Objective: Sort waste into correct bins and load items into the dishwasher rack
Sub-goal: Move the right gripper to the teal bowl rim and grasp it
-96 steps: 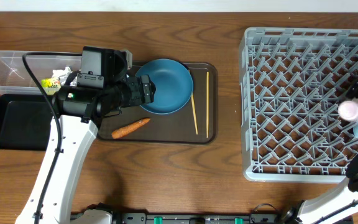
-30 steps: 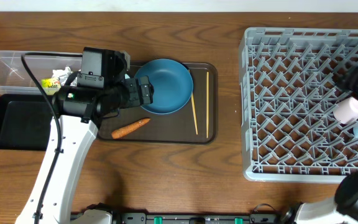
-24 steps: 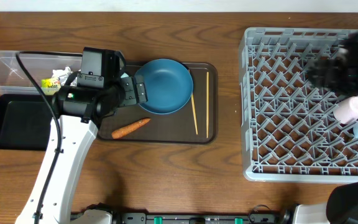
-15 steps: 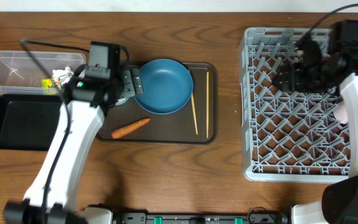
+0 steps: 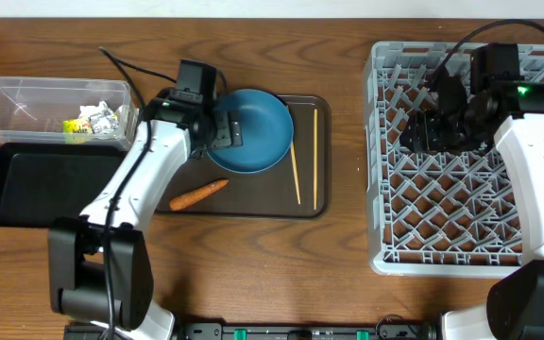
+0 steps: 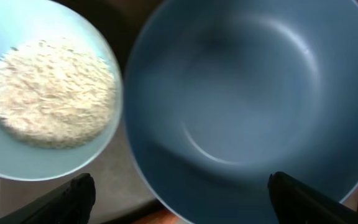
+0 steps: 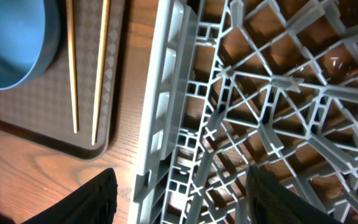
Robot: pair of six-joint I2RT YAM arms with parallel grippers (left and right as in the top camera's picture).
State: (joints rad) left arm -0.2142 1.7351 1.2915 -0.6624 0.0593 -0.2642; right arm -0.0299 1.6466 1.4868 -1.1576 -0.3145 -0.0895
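The right gripper picks up the dark-blue bowl by its rim beside the chopsticks next. Then the bowl goes edge-on into the rack [image 5: 395, 255].
The large dark-blue bowl [image 5: 253, 127] sits empty on the brown serving tray [image 5: 253, 208]. My left gripper [image 5: 223, 130] hangs open over its left rim. In the left wrist view the dark-blue bowl [image 6: 247, 93] fills the right side, the small pale-blue bowl [image 6: 42, 93] holds white rice [image 6: 51, 93], and the left gripper [image 6: 185, 205] holds nothing. The carrot [image 5: 198, 194] and two chopsticks [image 5: 296, 170] lie on the tray. My right gripper [image 5: 421, 130] is open and empty over the left part of the grey rack [image 5: 395, 255]. The right wrist view shows the right gripper [image 7: 182, 199], the rack wall [image 7: 166, 106] and the chopsticks [image 7: 71, 68]. The cups are hidden.
The clear tub [image 5: 17, 94] at the far left holds the yellow-green wrapper [image 5: 76, 124] and the white tissue [image 5: 102, 111]. The black tray [image 5: 36, 184] lies in front of it. Bare wood runs between the serving tray and the rack.
My right arm has swung left from the rack's right edge to over its left part. My left arm has changed pose; its gripper stays over the dark-blue bowl's left rim.
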